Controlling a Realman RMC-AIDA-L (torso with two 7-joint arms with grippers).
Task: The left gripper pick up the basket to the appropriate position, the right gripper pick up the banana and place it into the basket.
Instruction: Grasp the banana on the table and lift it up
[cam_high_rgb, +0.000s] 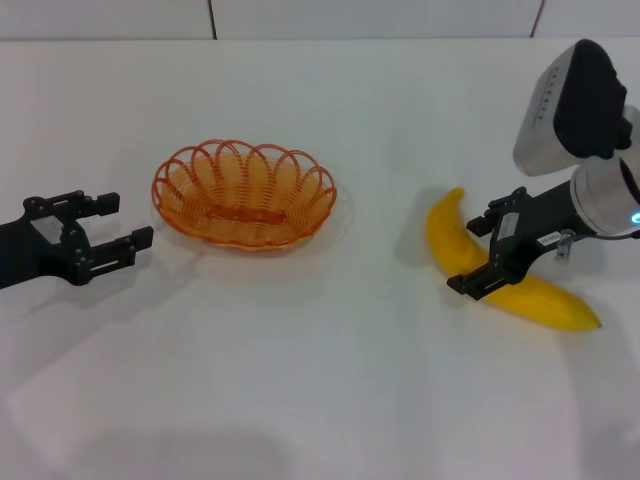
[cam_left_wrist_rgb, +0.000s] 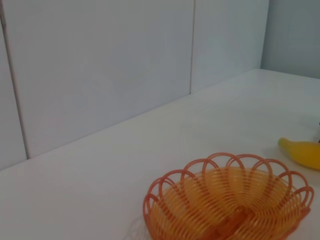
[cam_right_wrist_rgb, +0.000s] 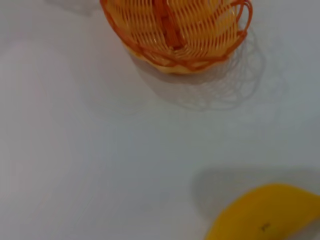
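Observation:
The right gripper's fingers are on both sides of the yellow banana's middle, beside the banana's sides, so the gripper would catch the banana if it closed now.
The orange wire basket stands on the white table, left of the middle. My left gripper is open and empty, to the left of the basket and apart from it. The yellow banana lies on the table at the right. My right gripper is open and straddles the banana's middle, one finger on each side; I cannot tell whether the fingers touch it. The left wrist view shows the basket and the banana's tip. The right wrist view shows the basket and one end of the banana.
The white table runs to a pale panelled wall behind the basket. The right arm's silver-white cylinder rises above the banana at the far right.

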